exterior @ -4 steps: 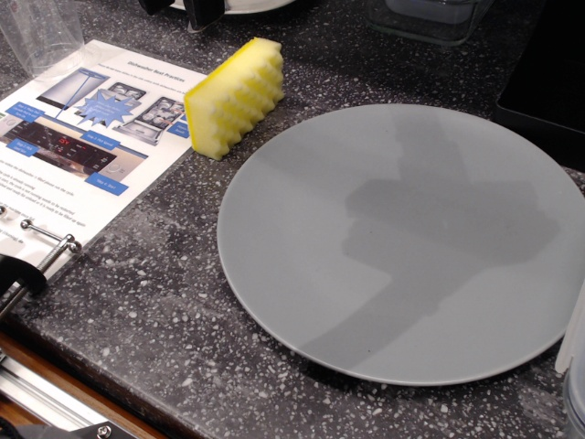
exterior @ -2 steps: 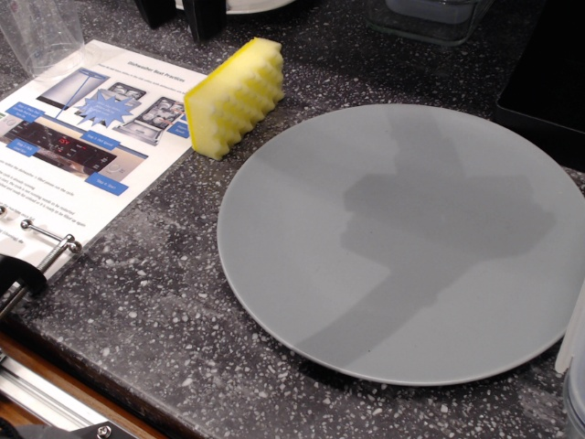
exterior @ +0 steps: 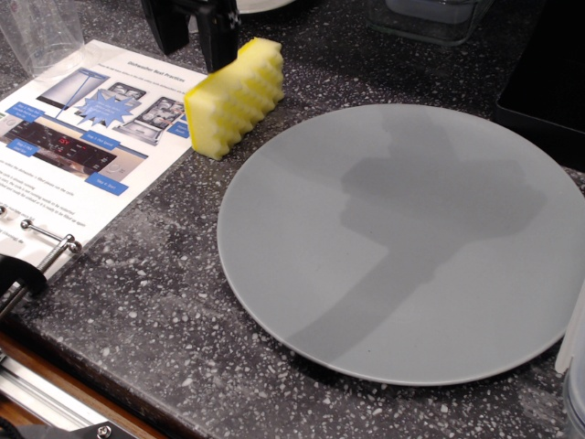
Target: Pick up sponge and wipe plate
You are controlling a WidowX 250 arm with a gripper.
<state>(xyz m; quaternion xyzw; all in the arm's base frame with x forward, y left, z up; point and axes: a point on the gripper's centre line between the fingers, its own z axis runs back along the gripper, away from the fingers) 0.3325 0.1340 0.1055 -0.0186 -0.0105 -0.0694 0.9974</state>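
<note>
The gripper grabs the yellow sponge (exterior: 238, 98) near its end beside the paper sheet next, to wipe the grey plate (exterior: 402, 240).
The yellow sponge (exterior: 236, 95) stands on its long edge on the dark speckled counter, its pale wavy face turned toward the plate. The grey plate (exterior: 402, 240) lies flat just right of it, with the arm's shadow across it. My gripper (exterior: 194, 27) comes in from the top edge, just behind the sponge's far left end. Its two black fingers (exterior: 219, 35) stand apart, open and holding nothing. The right finger is close to or touching the sponge's top corner. The rest of the gripper is out of view.
A printed leaflet (exterior: 82, 137) lies on the counter at the left, beside a metal clamp. A clear cup (exterior: 41, 32) stands at the top left and a clear container (exterior: 430, 18) at the top. A black object (exterior: 548, 73) is at the right. A white plate's rim (exterior: 265, 5) shows at the top edge.
The gripper fingers have come down into view from the top edge toward the sponge's far end. The arm's shadow on the plate has shifted slightly. The sponge and plate have not moved.
</note>
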